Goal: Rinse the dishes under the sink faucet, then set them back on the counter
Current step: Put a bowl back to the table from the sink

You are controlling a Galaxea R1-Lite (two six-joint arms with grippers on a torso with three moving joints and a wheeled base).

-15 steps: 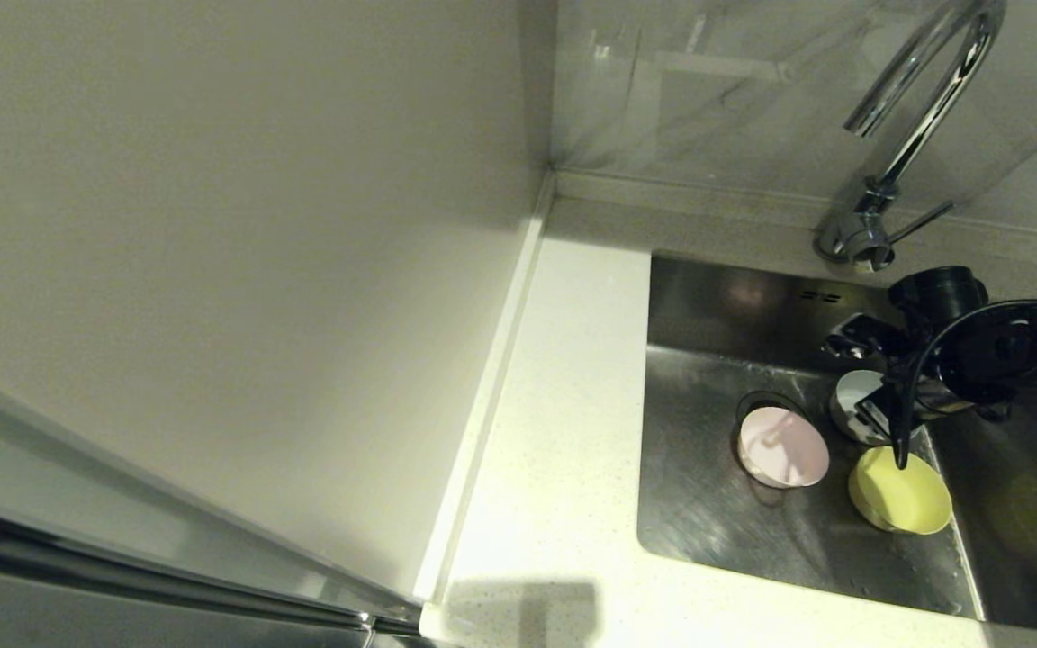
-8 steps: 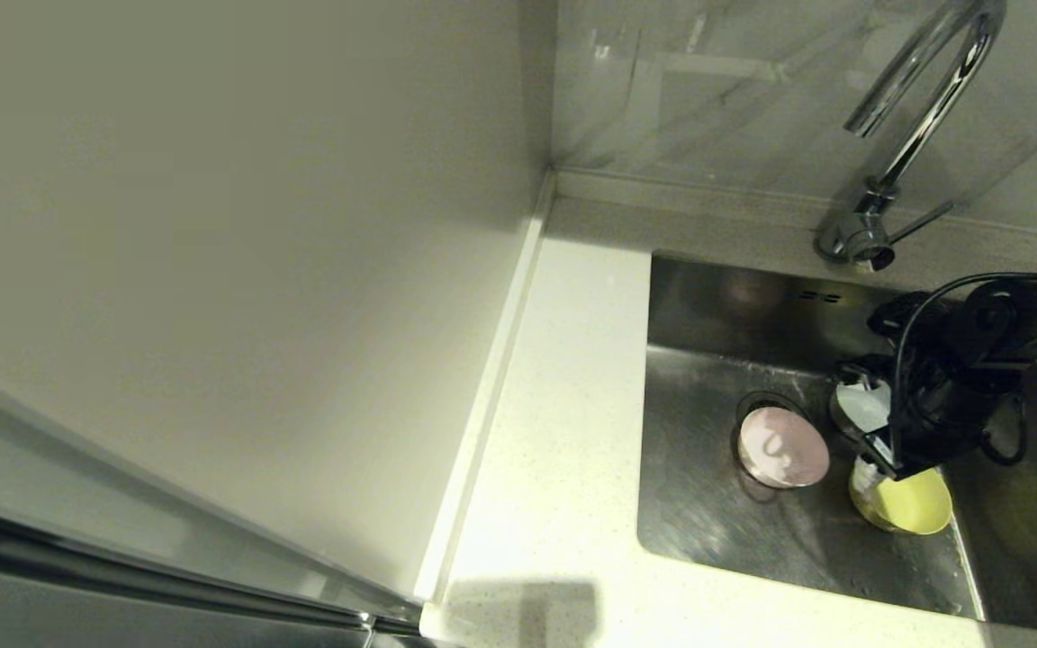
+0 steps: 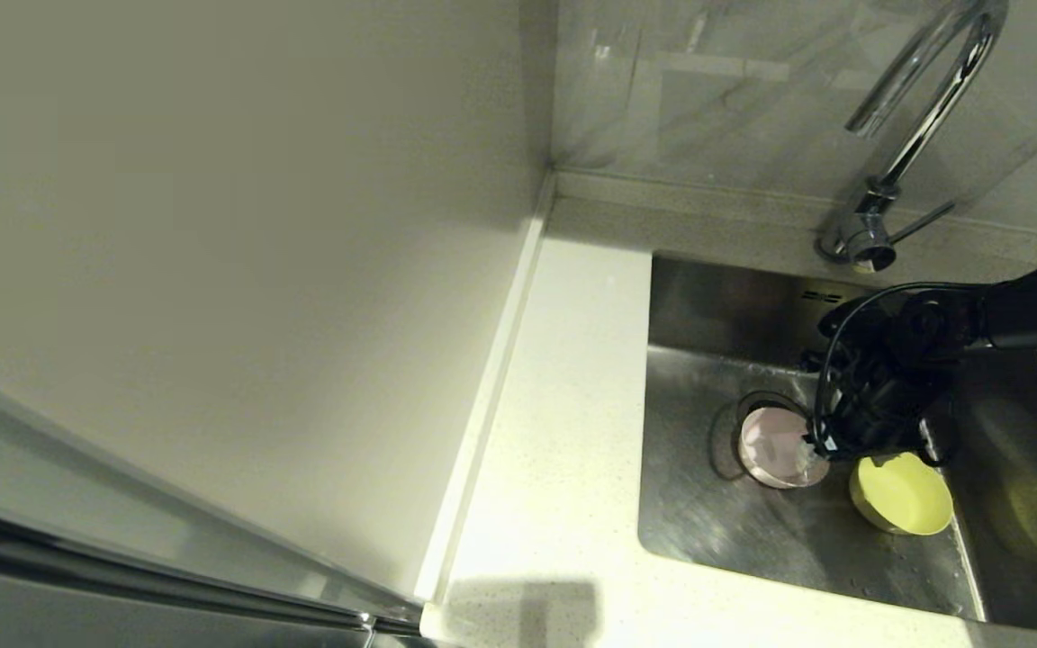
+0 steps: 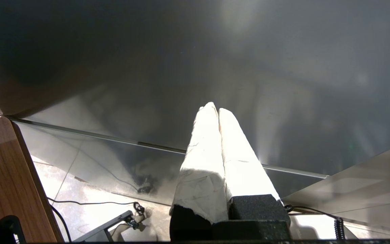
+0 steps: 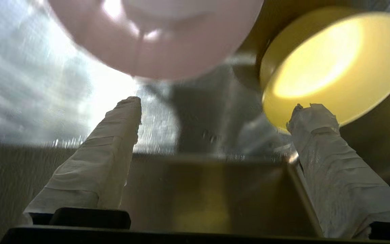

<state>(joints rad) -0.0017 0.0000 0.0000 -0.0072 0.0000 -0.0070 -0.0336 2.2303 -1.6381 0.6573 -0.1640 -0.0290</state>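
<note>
My right gripper takes hold of the bowl by its thin rim (image 3: pixel 779 485) (image 5: pixel 161 78) next, since the pink bowl's round opening is wider than my open fingers.
The steel sink (image 3: pixel 707 531) holds a pale pink bowl (image 3: pixel 766 445) over the drain and a yellow-green bowl (image 3: pixel 901 493) to its right. My right gripper (image 3: pixel 811 450) hangs low in the basin between them, open, with nothing between its fingers. In the right wrist view the right gripper (image 5: pixel 219 105) points at the sink floor, the pink bowl (image 5: pixel 157 37) and yellow-green bowl (image 5: pixel 333 64) just beyond its fingertips. The blue-grey bowl is hidden behind the arm. The chrome faucet (image 3: pixel 915 135) stands behind the sink. My left gripper (image 4: pixel 215 108) is shut and parked, out of the head view.
The speckled off-white counter (image 3: pixel 563 405) runs along the sink's left and front edges. A plain wall panel (image 3: pixel 212 270) rises on the left. The faucet's thin lever (image 3: pixel 924 220) sticks out to the right of its base.
My right arm has swung left and down across the basin, from over the blue-grey bowl to beside the pink one. It now covers the blue-grey bowl.
</note>
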